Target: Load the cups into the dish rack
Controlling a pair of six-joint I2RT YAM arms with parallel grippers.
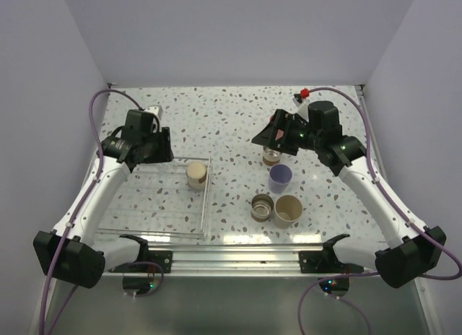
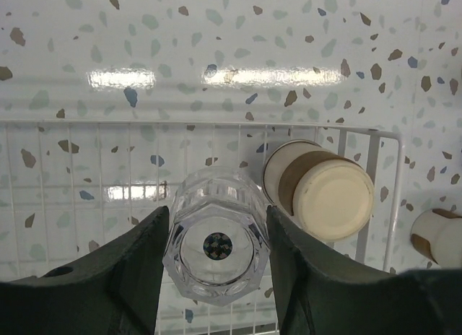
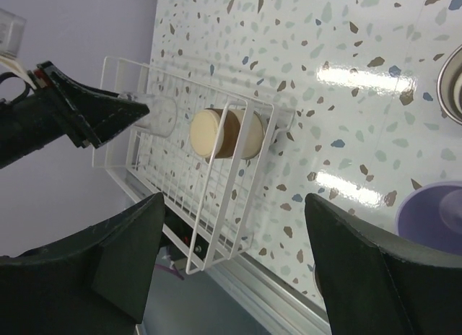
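The clear faceted cup hangs above the rack's wire bottom, so my left gripper should keep hold and lower the cup about 7 cm first, then let go. The cup would fall if I opened now.
My left gripper [image 2: 216,241] is shut on a clear faceted cup [image 2: 215,241], held bottom towards the camera over the wire dish rack [image 2: 216,125]. A cream cup with a brown band [image 2: 317,194] stands upside down in the rack's far right corner, right beside the clear cup. In the top view the left gripper [image 1: 149,149] hangs over the rack's [image 1: 206,205] far end. My right gripper [image 1: 268,135] stands open and holds nothing, above a brown-banded cup [image 1: 271,158]. On the table stand a lavender cup [image 1: 280,177], a metallic cup [image 1: 262,206] and a beige cup [image 1: 287,211].
The right wrist view shows the rack [image 3: 216,205], the cream cup [image 3: 227,133], the lavender cup [image 3: 433,212] and the table's metal front rail [image 3: 289,292]. Purple walls close in both sides and the back. Cables loop beside each arm.
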